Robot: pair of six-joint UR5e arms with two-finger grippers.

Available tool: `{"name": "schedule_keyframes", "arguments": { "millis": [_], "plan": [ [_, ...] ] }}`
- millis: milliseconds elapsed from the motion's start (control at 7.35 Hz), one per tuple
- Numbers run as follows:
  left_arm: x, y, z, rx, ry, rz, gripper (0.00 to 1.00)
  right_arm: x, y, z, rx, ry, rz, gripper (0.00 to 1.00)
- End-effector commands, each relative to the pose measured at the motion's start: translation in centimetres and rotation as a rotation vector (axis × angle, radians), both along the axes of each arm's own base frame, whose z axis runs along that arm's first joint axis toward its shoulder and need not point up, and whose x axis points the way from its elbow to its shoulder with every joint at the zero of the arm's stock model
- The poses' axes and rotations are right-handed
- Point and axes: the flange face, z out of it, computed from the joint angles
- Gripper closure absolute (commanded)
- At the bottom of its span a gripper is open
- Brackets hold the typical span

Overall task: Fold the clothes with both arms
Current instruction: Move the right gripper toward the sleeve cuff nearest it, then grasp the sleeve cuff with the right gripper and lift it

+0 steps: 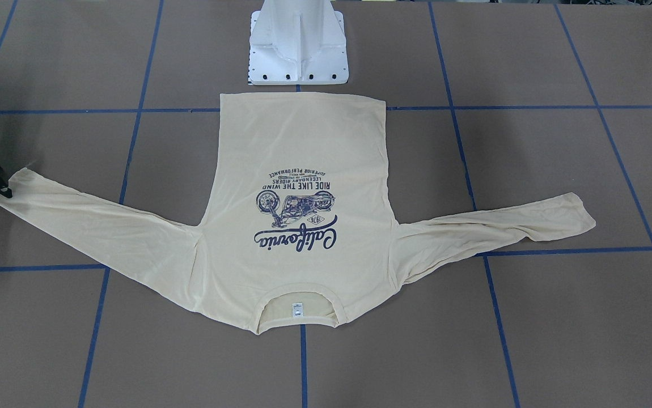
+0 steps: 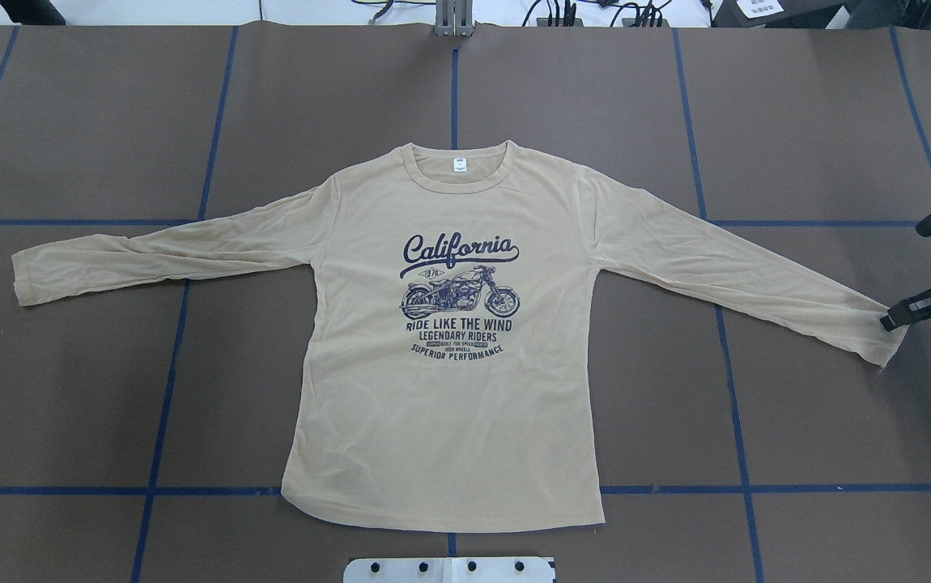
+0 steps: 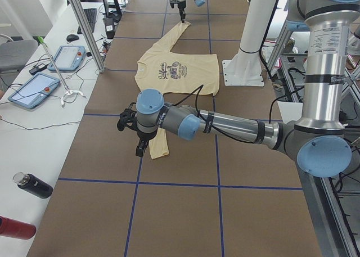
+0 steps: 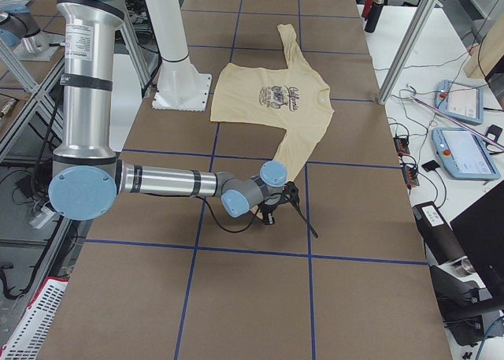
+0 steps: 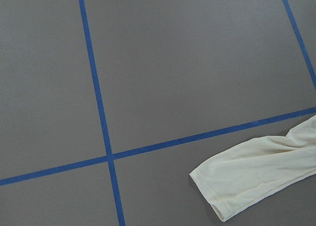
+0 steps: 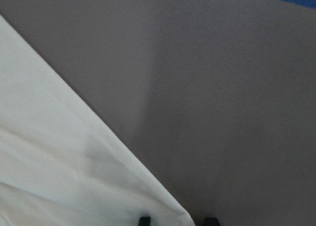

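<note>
The robot's right gripper will take hold of the sleeve by its cuff (image 1: 12, 185) next. The right gripper will then fold the sleeve across the shirt's body (image 1: 296, 265).
The pale cream-yellow shirt (image 2: 449, 380) lies flat and face up, navy "California" print showing, both sleeves spread out sideways. My right gripper (image 2: 891, 321) is low at the cuff of the sleeve on the robot's right (image 1: 17, 184). In the right wrist view its two fingertips (image 6: 144, 220) stand apart, one over the cloth edge and one over bare table, as the right gripper (image 6: 177, 220) closes on the cuff. My left gripper (image 3: 138, 140) shows only in the exterior left view, hovering just beyond the other cuff (image 5: 222, 186). I cannot tell whether it is open or shut.
The brown table cover (image 2: 822, 421) carries a grid of blue tape lines. The robot's white pedestal base (image 1: 297, 48) stands just behind the shirt's hem. Side benches hold tablets (image 3: 31, 90), cables and bottles (image 3: 34, 185).
</note>
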Motion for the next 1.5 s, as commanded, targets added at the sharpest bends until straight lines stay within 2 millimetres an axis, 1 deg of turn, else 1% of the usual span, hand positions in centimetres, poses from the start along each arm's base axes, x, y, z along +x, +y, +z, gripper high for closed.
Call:
{"name": "schedule_keyframes", "arguments": {
  "millis": [0,136,272,408,544,680,816,952,1088,1224,1360],
  "plan": [
    [0.0,0.0,0.0,0.0,0.0,-0.001,0.0,0.1,0.0,0.0,0.001,-0.001,0.001,0.79],
    [0.0,0.0,0.0,-0.001,0.0,0.0,0.0,0.0,0.0,-0.5,-0.001,-0.014,0.001,0.86],
    [0.0,0.0,0.0,0.001,0.001,0.001,0.0,-0.2,-0.1,-1.1,-0.007,-0.041,-0.01,0.99],
    [0.0,0.0,0.0,-0.002,0.002,0.0,0.0,-0.1,-0.2,-1.4,-0.005,-0.051,-0.009,1.0],
    [0.0,0.0,-0.1,0.001,0.002,0.0,0.0,0.0,-0.7,-2.2,0.003,-0.072,-0.005,1.0],
    [0.1,0.1,-0.1,-0.003,0.017,0.006,0.0,0.0,-1.1,-4.7,0.038,-0.099,0.001,1.0],
    [0.2,0.1,-0.1,-0.006,0.031,0.012,0.0,-0.6,-1.7,-7.9,0.015,-0.159,0.022,1.0],
    [0.2,0.1,0.0,-0.008,0.031,0.012,0.0,-2.0,-3.6,-13.2,-0.036,-0.235,0.081,1.0],
    [0.2,0.1,0.2,-0.012,0.03,0.013,0.0,-3.3,-5.8,-17.8,-0.017,-0.282,0.102,1.0],
    [0.2,0.0,0.1,-0.011,0.03,0.013,0.01,-4.4,-7.4,-21.6,-0.038,-0.33,0.119,1.0],
    [0.2,0.0,0.2,-0.013,0.032,0.014,0.0,-6.3,-10.1,-27.6,-0.066,-0.388,0.157,1.0]
  ]
}}
